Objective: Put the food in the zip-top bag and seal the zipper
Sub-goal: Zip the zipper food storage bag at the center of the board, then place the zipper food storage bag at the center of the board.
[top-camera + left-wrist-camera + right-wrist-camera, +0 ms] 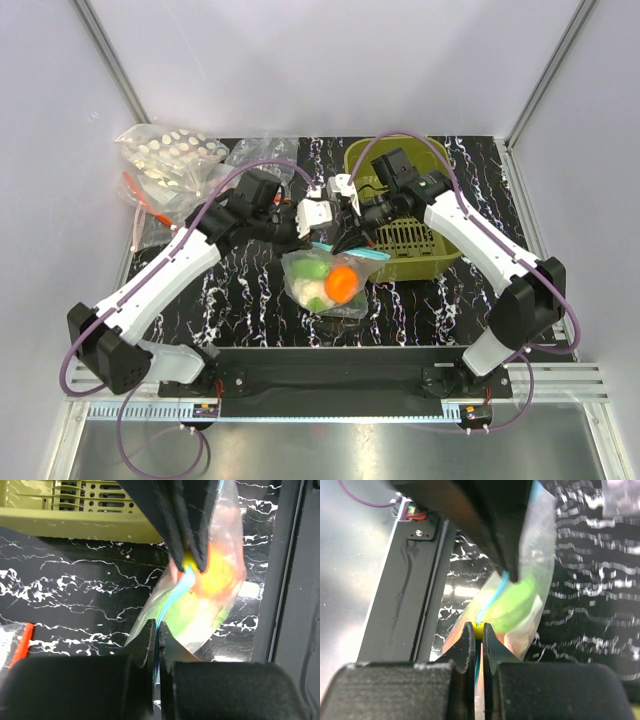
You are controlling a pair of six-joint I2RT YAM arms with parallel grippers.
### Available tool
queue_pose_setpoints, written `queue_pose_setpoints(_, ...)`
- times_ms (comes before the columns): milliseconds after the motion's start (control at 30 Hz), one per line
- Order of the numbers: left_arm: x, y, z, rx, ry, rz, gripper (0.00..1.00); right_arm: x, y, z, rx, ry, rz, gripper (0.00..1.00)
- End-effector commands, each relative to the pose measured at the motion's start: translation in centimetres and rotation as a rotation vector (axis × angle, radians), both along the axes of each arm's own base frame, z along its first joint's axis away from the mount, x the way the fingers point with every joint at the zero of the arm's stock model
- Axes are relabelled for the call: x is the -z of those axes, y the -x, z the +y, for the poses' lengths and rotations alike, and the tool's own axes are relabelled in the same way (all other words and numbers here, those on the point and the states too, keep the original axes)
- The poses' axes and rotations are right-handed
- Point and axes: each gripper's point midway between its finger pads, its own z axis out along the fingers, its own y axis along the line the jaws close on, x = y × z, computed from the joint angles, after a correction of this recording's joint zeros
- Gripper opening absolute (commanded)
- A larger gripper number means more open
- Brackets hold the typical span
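The teal-blue zipper runs past the yellow slider. My right gripper keeps hold of the slider until the slider reaches the zipper's basket-side end [385, 256].
The zip-top bag [325, 290] hangs just over the black marbled table between both grippers. Inside it is the food: a round orange piece [343, 283], green pieces [311, 268] and a pale cream piece [298, 290]. My left gripper [319, 239] is shut on the teal-blue zipper [172, 602]; in the left wrist view its jaws [158, 632] pinch the strip edge-on. My right gripper [351, 244] is shut on the zipper's yellow slider [479, 629], a short way along the same strip. The bag's belly [205, 620] glows orange and green beyond the jaws.
An olive-green basket [420, 238] stands right behind the right gripper. At the back left lie a clear bag of white round pieces [170, 150] and a clear bag with a red-orange strip [150, 207]. A black rail [330, 375] runs along the near edge.
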Motion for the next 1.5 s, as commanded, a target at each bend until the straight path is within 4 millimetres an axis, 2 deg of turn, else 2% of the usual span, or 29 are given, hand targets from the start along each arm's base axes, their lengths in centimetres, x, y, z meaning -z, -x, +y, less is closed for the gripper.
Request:
queue_pose_setpoints(0,-0.5,-0.8,1.0,-0.099,0.03,-0.069,0.0,-2.3,0.4,-1.0,0.115,0.049,0.002,0.0)
queue_pose_setpoints(33,-0.8,-1.0,1.0,-0.11,0.046,-0.088,0.0,-1.9,0.9,-1.4,0.135,0.07,0.033,0.0)
queue_pose_setpoints(67,-1.0,-0.7,1.2,-0.118,0.058,-0.097,0.0,-2.6,1.5,-1.9,0.149,0.062,0.017,0.0)
queue_pose_setpoints(100,-0.3,-0.4,1.4,-0.119,0.053,-0.089,0.0,-2.6,1.7,-2.3,0.166,0.065,0.013,0.0)
queue_pose_setpoints(133,-0.4,-0.7,1.5,-0.132,0.056,-0.104,0.0,-1.8,2.4,-2.7,0.177,0.078,0.039,0.0)
queue_pose_setpoints(167,-0.5,-0.6,1.8,-0.137,0.056,-0.114,0.0,-2.5,2.9,-3.1,0.188,0.058,0.011,0.0)
queue_pose_setpoints(233,0.0,-0.4,2.1,-0.134,0.041,-0.111,0.0,-1.2,3.5,-4.0,0.222,0.092,0.03,0.0)
queue_pose_setpoints(467,0.4,-0.4,2.6,-0.117,-0.003,-0.114,0.0,0.0,5.8,-7.8,0.339,0.214,0.036,0.0)
queue_pose_setpoints(667,0.1,-0.7,2.9,-0.138,-0.007,-0.135,0.0,1.8,5.9,-11.0,0.498,0.312,-0.014,0.0)
queue_pose_setpoints(767,0.1,-0.8,3.1,-0.146,-0.012,-0.144,0.0,2.2,6.0,-12.0,0.53,0.34,-0.031,0.0)
queue_pose_setpoints(1067,-0.7,-0.9,3.0,-0.157,0.009,-0.159,0.0,2.7,6.5,-12.6,0.565,0.338,-0.03,0.0)
queue_pose_setpoints(1100,-0.8,-1.1,3.0,-0.168,0.009,-0.165,0.0,2.5,6.5,-12.4,0.564,0.322,-0.027,0.1)
queue_pose_setpoints(1133,-1.1,-1.2,3.0,-0.181,0.02,-0.167,0.0,1.7,6.3,-11.9,0.567,0.279,-0.037,0.26)
queue_pose_setpoints(1167,-1.2,-1.3,2.9,-0.183,0.026,-0.167,0.04,1.0,6.3,-11.3,0.553,0.239,-0.04,0.44)
queue_pose_setpoints(1200,-1.8,-1.4,2.6,-0.18,0.052,-0.176,0.1,0.4,6.1,-10.8,0.552,0.203,-0.048,0.95)
queue_pose_setpoints(1233,-2.3,-1.4,2.2,-0.181,0.078,-0.173,0.25,-1.0,5.3,-10.0,0.563,0.129,-0.082,1.0)
queue_pose_setpoints(1267,-2.8,-1.3,1.9,-0.182,0.106,-0.175,0.41,-2.0,5.0,-9.5,0.554,0.085,-0.098,1.0)
queue_pose_setpoints(1300,-4.2,-2.1,1.3,-0.199,0.157,-0.209,0.54,-2.7,4.3,-9.1,0.565,0.054,-0.119,1.0)
queue_pose_setpoints(1333,-5.2,-2.3,1.0,-0.239,0.21,-0.193,0.63,-4.2,3.0,-8.4,0.6,-0.004,-0.143,1.0)
queue_pose_setpoints(1367,-6.2,-2.6,0.7,-0.26,0.246,-0.199,0.85,-4.8,1.8,-8.4,0.652,-0.018,-0.159,1.0)
queue_pose_setpoints(1400,-7.6,-3.2,0.3,-0.273,0.293,-0.224,0.99,-6.0,1.0,-8.2,0.686,-0.046,-0.17,1.0)
queue_pose_setpoints(1467,-10.0,-3.7,0.2,-0.33,0.363,-0.222,0.99,-7.5,-1.3,-7.9,0.799,-0.091,-0.14,1.0)
